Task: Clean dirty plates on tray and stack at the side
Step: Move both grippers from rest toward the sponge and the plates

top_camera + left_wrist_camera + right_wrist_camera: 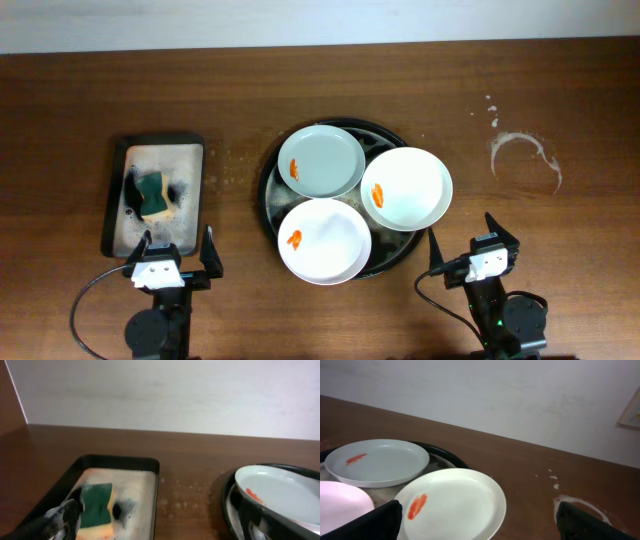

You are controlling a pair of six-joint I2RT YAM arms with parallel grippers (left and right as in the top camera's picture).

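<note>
The sponge's yellow bottom needs to stay free to clean, so the left gripper should next grab the sponge by its green top (pixel 153 193) (pixel 96 505).
Three plates lie on the round black tray (pixel 390 134): a grey-blue plate (pixel 322 161) at the back left, a white plate (pixel 408 188) at the right, a white plate (pixel 325 240) at the front. Each has an orange smear. My left gripper (pixel 178 256) is open and empty, just in front of the sponge tray. My right gripper (pixel 468 240) is open and empty, in front of the right white plate (pixel 451 505). The ring-shaped stain (pixel 525 160) marks the side at the right; it also shows in the right wrist view (pixel 580 507).
A rectangular dark sponge tray (pixel 117 190) with foam holds a green and yellow sponge (pixel 154 196) at the left. The left wrist view shows the sponge (pixel 96 505) and the grey-blue plate (pixel 282 497) on the black tray.
</note>
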